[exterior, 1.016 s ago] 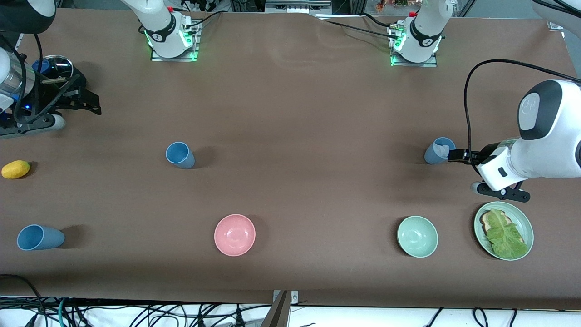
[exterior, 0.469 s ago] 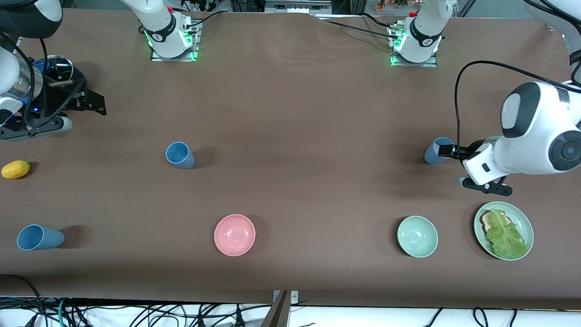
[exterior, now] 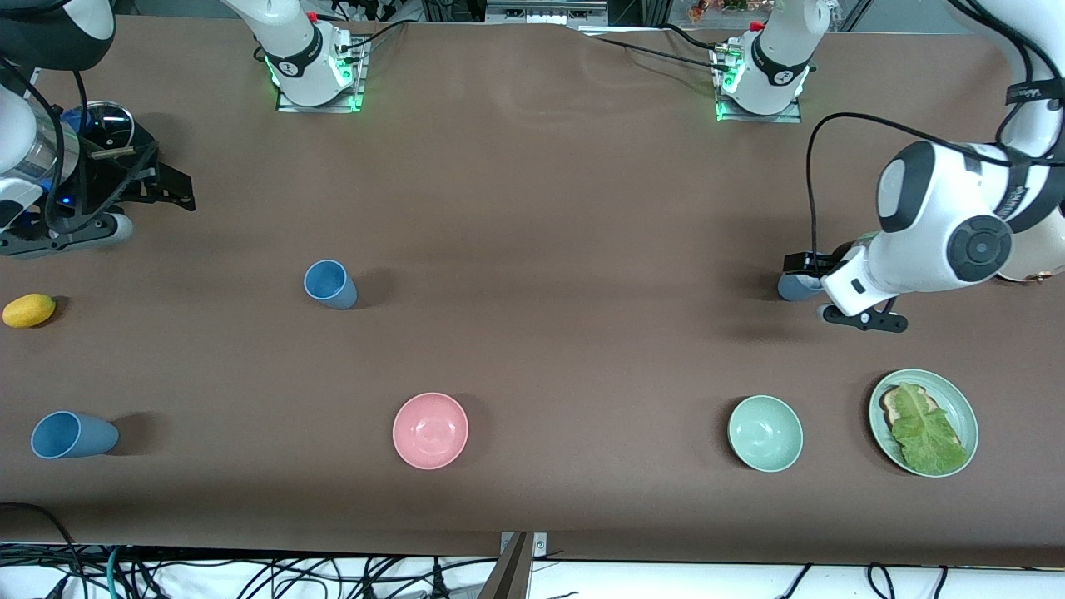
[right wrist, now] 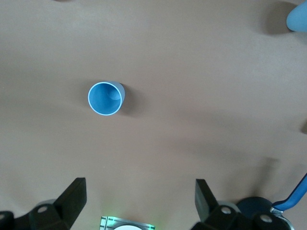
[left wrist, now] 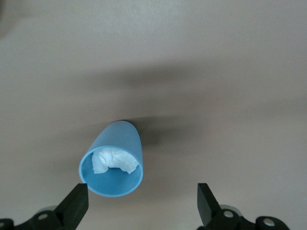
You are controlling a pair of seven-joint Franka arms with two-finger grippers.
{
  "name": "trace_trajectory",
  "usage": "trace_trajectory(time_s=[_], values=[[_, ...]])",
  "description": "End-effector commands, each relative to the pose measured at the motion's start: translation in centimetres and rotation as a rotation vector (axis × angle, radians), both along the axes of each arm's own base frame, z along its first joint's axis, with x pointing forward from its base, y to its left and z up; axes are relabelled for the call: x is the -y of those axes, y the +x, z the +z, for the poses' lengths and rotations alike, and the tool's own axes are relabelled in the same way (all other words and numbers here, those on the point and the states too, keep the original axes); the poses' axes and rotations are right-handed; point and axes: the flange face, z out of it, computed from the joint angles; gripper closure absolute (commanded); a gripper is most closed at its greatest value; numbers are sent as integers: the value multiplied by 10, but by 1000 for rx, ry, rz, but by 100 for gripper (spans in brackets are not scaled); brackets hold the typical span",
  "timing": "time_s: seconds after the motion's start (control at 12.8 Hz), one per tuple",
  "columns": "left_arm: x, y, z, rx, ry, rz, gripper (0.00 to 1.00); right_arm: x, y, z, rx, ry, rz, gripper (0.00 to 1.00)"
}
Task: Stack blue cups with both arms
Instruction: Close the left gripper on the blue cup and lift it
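The blue cup with white paper should go in a stack with the other blue cups, so my left gripper should next grab it by its rim [left wrist: 136,185].
Three blue cups show in the front view. One blue cup [exterior: 330,284] stands upright toward the right arm's end; it also shows in the right wrist view [right wrist: 106,98]. A second cup [exterior: 73,435] is near the front edge at that end. The third cup [exterior: 793,289], with crumpled white paper inside, is at the left arm's end, mostly hidden under my left gripper [exterior: 801,266]. In the left wrist view this cup [left wrist: 112,160] sits beside one open finger. My left gripper [left wrist: 140,208] is open and empty. My right gripper [exterior: 162,185] is open and empty, up beside the black pot.
A black pot [exterior: 104,125] with a blue handle [right wrist: 292,196] sits at the right arm's end. A yellow lemon [exterior: 29,309], a pink bowl [exterior: 430,430], a green bowl [exterior: 765,433] and a green plate [exterior: 965,408] with lettuce on bread lie nearer the front camera.
My left arm has swung toward the table's middle, bringing its gripper over the paper-filled cup and covering its rim. My right gripper shifted slightly. No cup has moved.
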Motion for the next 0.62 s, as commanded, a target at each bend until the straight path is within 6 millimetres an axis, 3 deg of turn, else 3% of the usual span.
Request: trace_trajectory(time_s=[0.0, 0.55], values=[[0, -21, -7, 11, 43, 34, 0, 1, -1, 4, 4, -1, -4, 0], [3, -40, -49, 7, 53, 79, 0, 1, -1, 4, 7, -1, -7, 0]])
